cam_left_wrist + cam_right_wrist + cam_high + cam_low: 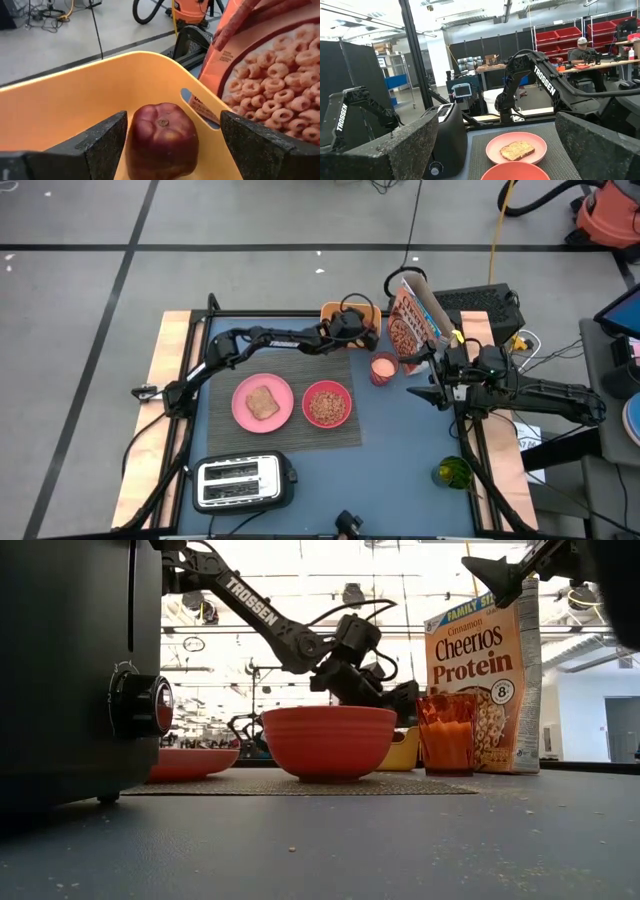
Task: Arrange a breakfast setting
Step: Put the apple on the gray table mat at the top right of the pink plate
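Observation:
I should grab the dark red fruit by its round body (pixel 161 145) with my left gripper next, to add fruit to the breakfast setting.
A small dark red fruit (pixel 161 140) lies on the floor of a yellow bin (pixel 75 100) at the table's far edge (pixel 332 312). My left gripper (pixel 172 145) reaches down into the bin, open, one finger on either side of the fruit. The grey placemat (pixel 290 435) carries the pink plate (pixel 240 408) with the toast slice (pixel 263 402) and the pink bowl (pixel 326 404) holding cereal. My right gripper (pixel 418 376) hovers open and empty to the right of the placemat. The gold spoon is out of view.
A glass of pink drink (pixel 384 368) and a Cheerios box (pixel 412 325) stand right of the bin, close to both grippers. A black-and-silver toaster (pixel 243 480) sits at the near edge. A green object (pixel 453 472) lies at the near right.

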Motion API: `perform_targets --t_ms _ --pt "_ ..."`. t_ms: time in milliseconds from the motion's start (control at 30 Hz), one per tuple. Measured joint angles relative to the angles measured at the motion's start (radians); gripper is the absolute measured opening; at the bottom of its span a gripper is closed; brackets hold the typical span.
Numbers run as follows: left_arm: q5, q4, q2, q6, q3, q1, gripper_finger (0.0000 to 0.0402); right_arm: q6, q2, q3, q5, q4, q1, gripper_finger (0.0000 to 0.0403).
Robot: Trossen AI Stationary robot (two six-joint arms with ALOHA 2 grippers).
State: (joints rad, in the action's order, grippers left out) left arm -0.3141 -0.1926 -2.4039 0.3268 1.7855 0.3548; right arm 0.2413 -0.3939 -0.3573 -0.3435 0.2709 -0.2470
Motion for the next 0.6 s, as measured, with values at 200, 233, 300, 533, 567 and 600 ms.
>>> perform_targets --t_ms 200,233,300,533,567,600 --pt "0.027 0.036 0.0 -0.101 0.0 0.006 0.0323 0.0 0.0 0.0 0.0 0.0 0.0 0.0393" --pt "0.04 0.042 0.0 -0.122 0.0 0.006 0.0323 0.0 0.0 0.0 0.0 0.0 0.0 0.0393" --pt "0.059 0.052 0.0 -0.166 0.0 0.005 0.0323 0.0 0.0 0.0 0.0 0.0 0.0 0.0393" --pt "0.079 0.07 0.0 -0.24 0.0 0.005 0.0323 -0.045 0.0 0.0 0.0 0.0 0.0 0.0393" --pt "0.079 0.071 0.0 -0.24 0.0 0.005 0.0323 -0.052 0.0 0.0 0.0 0.0 0.0 0.0393" --pt "0.079 0.071 0.0 -0.241 0.0 0.005 0.0322 -0.056 0.0 0.0 0.0 0.0 0.0 0.0393"
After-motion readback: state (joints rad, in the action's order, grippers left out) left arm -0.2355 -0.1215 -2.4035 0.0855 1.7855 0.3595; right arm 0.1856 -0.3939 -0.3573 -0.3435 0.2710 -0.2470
